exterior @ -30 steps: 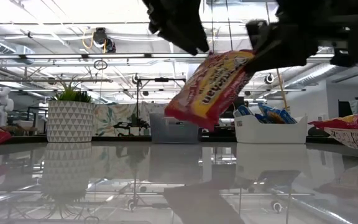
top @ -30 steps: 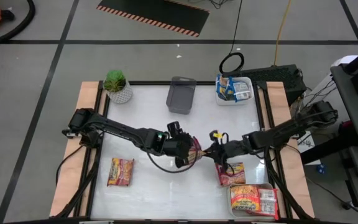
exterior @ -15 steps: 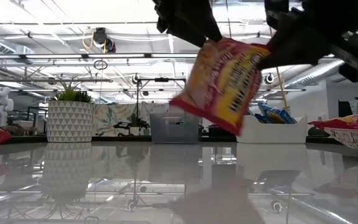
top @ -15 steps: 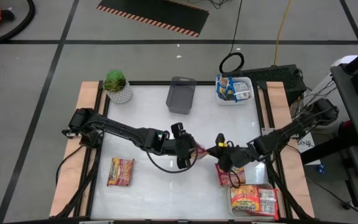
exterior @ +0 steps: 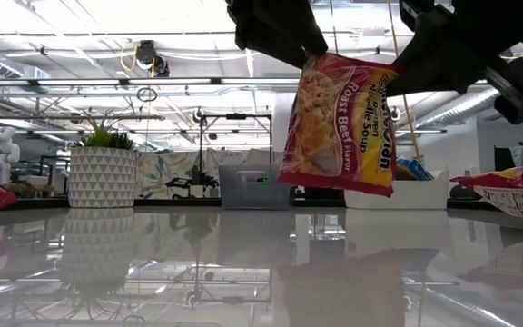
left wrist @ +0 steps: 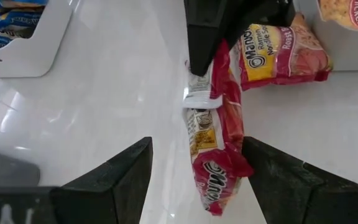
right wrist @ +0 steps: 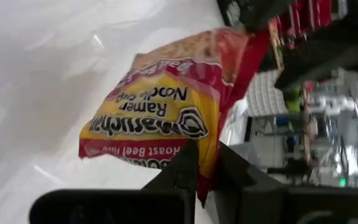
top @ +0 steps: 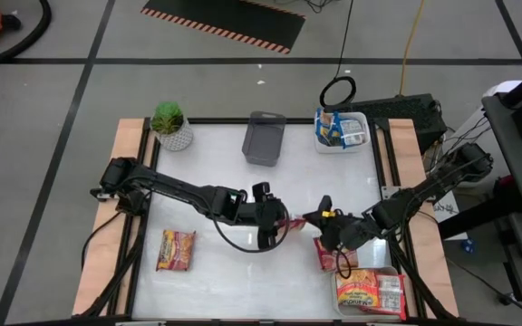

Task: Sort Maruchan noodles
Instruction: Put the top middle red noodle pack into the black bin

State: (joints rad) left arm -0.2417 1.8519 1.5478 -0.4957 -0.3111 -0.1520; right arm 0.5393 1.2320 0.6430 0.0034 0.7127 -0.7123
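I next need to grab the packet's loose end with the Maruchan lettering (top: 289, 224) with my left gripper, so that I can carry the noodle packet to the grey tray (top: 264, 140).
A red-and-yellow Maruchan packet (exterior: 339, 123) hangs in the air between my two grippers at mid-table (top: 294, 223). My right gripper (right wrist: 207, 155) is shut on it and comes in from the table's right (top: 323, 219). My left gripper (left wrist: 196, 148) is open at the packet's left (top: 266, 223), with a finger on either side of the packet (left wrist: 219, 155), apart from it as far as shows. Another red packet (top: 335, 253) lies flat under the right arm. A third packet (top: 177, 249) lies near the left edge. My right gripper pinches the packet between its two fingers at one end, by the crimped seam (left wrist: 201, 87). It comes from the table's right, slanting down, and meets the packet at its upper right corner (exterior: 390, 74). The packet hangs below the fingers, nearly upright and clear of the table.
A white tray of blue packets (top: 341, 129) and a grey tray (top: 264, 138) stand at the far edge. A potted plant (top: 171, 125) is at the far left corner. A tray of orange-and-red packets (top: 368, 290) sits at the near right corner.
The packet was tilted between both grippers. It has swung down and turned, and now hangs upright with its printed face toward the near edge. The right gripper has moved a little toward the table's right and near edge, carrying the packet with it.
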